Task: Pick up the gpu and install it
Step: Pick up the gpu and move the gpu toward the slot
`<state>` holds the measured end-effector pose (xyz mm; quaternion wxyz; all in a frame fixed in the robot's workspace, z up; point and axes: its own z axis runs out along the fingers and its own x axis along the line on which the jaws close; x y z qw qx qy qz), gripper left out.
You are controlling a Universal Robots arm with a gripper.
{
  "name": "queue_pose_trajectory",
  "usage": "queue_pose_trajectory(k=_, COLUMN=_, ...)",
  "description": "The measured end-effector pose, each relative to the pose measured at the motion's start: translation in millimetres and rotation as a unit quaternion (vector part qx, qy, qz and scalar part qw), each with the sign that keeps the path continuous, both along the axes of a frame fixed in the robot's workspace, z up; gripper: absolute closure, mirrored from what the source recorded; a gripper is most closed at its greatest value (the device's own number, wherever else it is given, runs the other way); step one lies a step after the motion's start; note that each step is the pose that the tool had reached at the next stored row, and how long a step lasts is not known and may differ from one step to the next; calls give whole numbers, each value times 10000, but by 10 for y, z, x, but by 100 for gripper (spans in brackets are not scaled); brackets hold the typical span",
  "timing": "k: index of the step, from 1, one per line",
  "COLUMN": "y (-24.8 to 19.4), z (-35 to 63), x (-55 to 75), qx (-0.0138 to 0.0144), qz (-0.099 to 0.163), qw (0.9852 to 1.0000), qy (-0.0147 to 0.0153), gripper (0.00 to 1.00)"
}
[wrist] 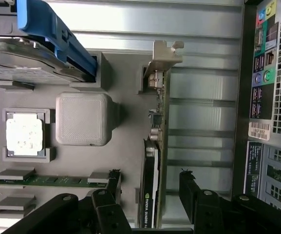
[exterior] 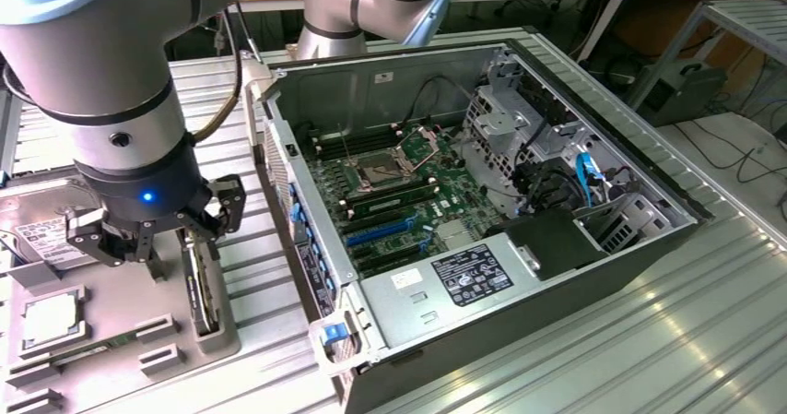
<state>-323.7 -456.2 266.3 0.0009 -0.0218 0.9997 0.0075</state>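
My gripper's open fingers are still above the GPU's top edge (exterior: 195, 276) over the grey tray (exterior: 99, 377), so it is too early to close. My gripper comes down next, then closes on the card.
The gpu (wrist: 152, 165) stands on edge in a slot of the grey parts tray (wrist: 125, 146). It is a thin dark card with a green-edged board, and its silvery bracket (wrist: 162, 58) is at the far end. My gripper (wrist: 150, 185) is open, one black finger (wrist: 113, 183) on each side of the card and neither touching it. In the exterior view the gripper (exterior: 160, 234) hangs just above the gpu (exterior: 203, 289) at that view's left. The open computer case (exterior: 492, 202) lies to the right, its motherboard with blue slots (exterior: 381, 234) exposed.
The tray also holds a hard drive (wrist: 28, 58) with a blue rail, a square CPU chip (wrist: 25, 134), a grey block (wrist: 84, 118) and a green memory stick (wrist: 52, 180). The case's rear wall (exterior: 301, 220) stands close beside the tray. Ribbed metal table surface (exterior: 640, 340) surrounds everything.
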Motion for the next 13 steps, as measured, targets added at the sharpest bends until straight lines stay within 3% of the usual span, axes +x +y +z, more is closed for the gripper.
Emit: queue_pose_trajectory(k=13, y=-8, z=-212, x=-1, qx=-3, qz=0, qw=10000, qy=-7, gripper=40)
